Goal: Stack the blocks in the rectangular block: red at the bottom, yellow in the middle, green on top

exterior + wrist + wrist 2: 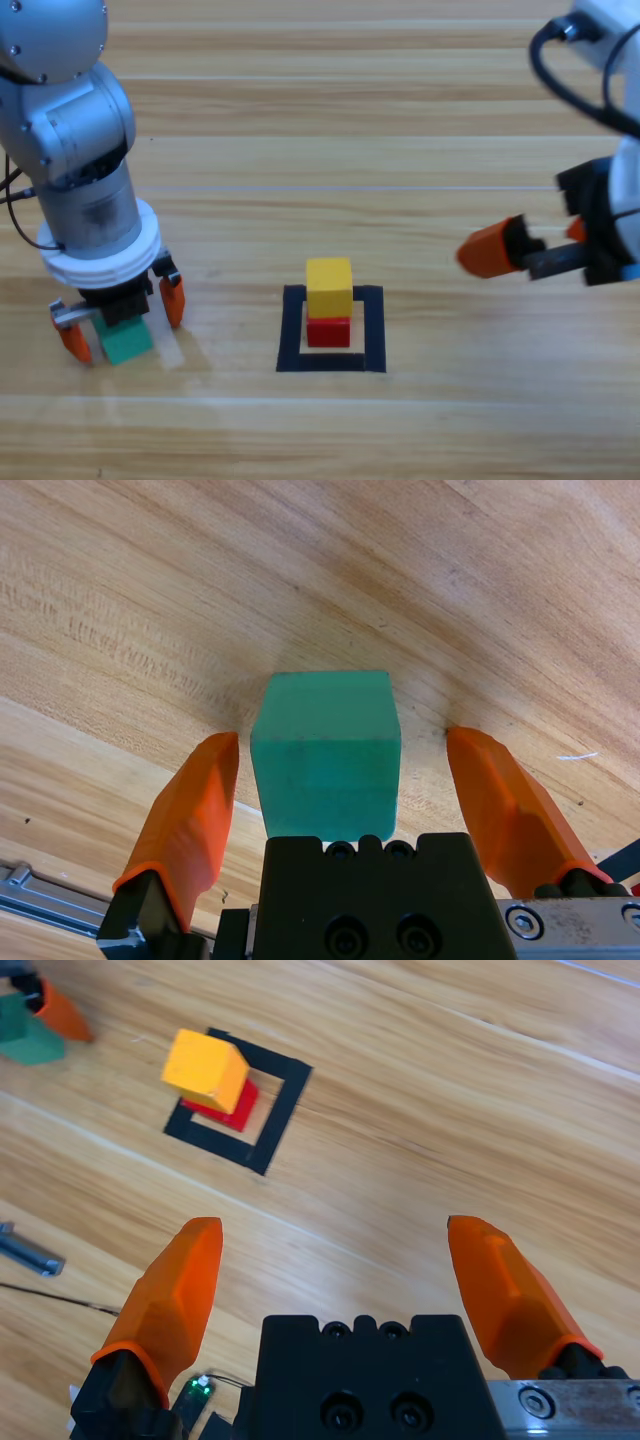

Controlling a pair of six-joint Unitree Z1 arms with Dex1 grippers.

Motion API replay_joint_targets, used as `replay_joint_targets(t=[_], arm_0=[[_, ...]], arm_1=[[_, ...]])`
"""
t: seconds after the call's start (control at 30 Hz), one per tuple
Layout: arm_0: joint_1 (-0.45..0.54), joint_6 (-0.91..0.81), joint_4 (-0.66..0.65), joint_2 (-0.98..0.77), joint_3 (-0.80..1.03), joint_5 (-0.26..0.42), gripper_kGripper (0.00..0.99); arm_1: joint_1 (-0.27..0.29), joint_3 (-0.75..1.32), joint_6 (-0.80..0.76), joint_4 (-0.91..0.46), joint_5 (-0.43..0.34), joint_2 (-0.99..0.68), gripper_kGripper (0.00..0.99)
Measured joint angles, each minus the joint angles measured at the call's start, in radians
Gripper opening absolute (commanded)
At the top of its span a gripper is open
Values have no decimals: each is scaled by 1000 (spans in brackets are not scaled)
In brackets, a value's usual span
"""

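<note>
The green cube has to go on top of the yellow cube (329, 287) on the stack, so the robot's left gripper should next pick up the green cube by its opposite sides.
The green cube (128, 342) rests on the table at the left, outside the tape. My left gripper (122, 320) is lowered around it and open. In the left wrist view the green cube (325, 755) sits between the jaws of the left gripper (340, 742), with a gap showing on each side. The yellow cube (329, 287) sits on the red cube (329, 332) inside the black tape rectangle (372, 330). My right gripper (525, 243) hovers open at the right, well clear of the stack. From the right gripper (335, 1230), the yellow cube (205, 1068), red cube (238, 1110) and tape rectangle (285, 1100) lie far ahead.
The left arm's grey body (70, 150) stands over the table's left side. A metal piece (25, 1250) and a thin cable lie at the left edge of the right wrist view. Bare wood surrounds the tape outline.
</note>
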Motion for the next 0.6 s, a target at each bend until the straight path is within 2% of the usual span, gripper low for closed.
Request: replay_joint_targets(t=[0.33, 0.43, 0.6], arm_0=[[4, 11, -27, -27, 48, -9, 704], [5, 18, -34, -33, 60, -12, 678], [5, 57, -43, -34, 61, -14, 488]], arm_1=[[-4, 269, -150, -403, 155, -63, 990], [-4, 287, -156, -433, 171, -112, 989], [-5, 287, -159, -435, 171, -116, 989]])
